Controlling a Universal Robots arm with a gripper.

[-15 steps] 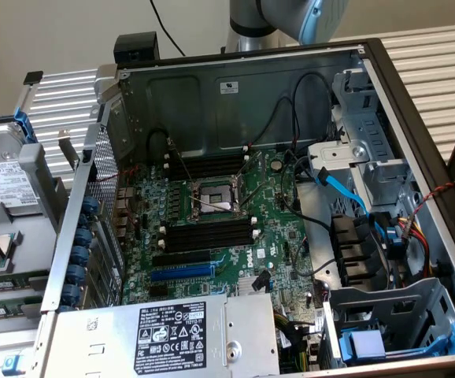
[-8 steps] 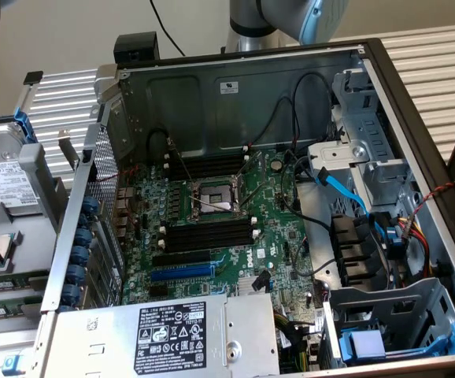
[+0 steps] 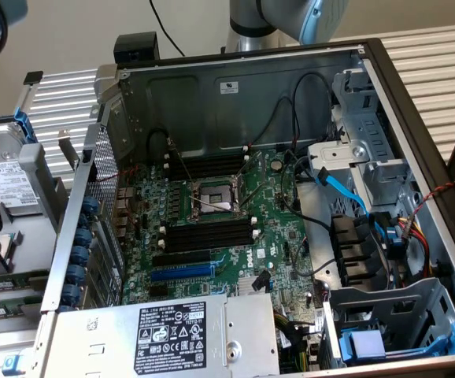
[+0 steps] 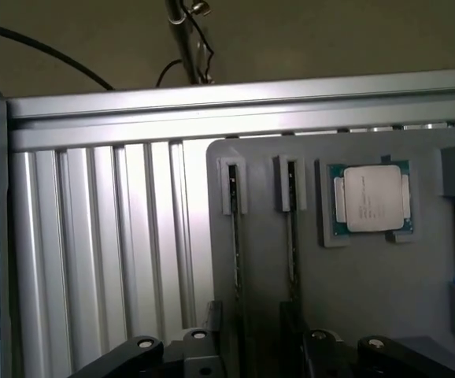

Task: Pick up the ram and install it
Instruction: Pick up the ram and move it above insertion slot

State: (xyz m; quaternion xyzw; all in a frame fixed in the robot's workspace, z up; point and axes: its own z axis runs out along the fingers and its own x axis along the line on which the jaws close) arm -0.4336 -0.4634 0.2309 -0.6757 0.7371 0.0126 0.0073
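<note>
My gripper should next grab the outer ram stick by its bare middle part (image 4: 242,327), because a grey bracket hugs both sides of that ram stick at its end.
Two ram sticks stand on edge in a grey tray (image 4: 369,299), each held at its far end by a small grey bracket. One ram stick (image 4: 235,236) runs toward one finger of my gripper (image 4: 255,335); the other ram stick (image 4: 292,228) runs toward the second finger. The gripper hovers over the near ends of the sticks, open, with nothing between its fingers. In the exterior view, the open computer case shows black memory slots (image 3: 208,234) with white end clips on either side of the processor socket (image 3: 216,201). A piece of the arm (image 3: 282,16) shows above the case.
A processor chip (image 4: 369,198) lies in its own recess of the tray beside the sticks. The tray rests on a ribbed aluminium table (image 4: 101,260). Inside the case are a blue expansion slot (image 3: 182,273), loose cables (image 3: 342,189), drive cages (image 3: 385,315) and the power supply (image 3: 172,335).
</note>
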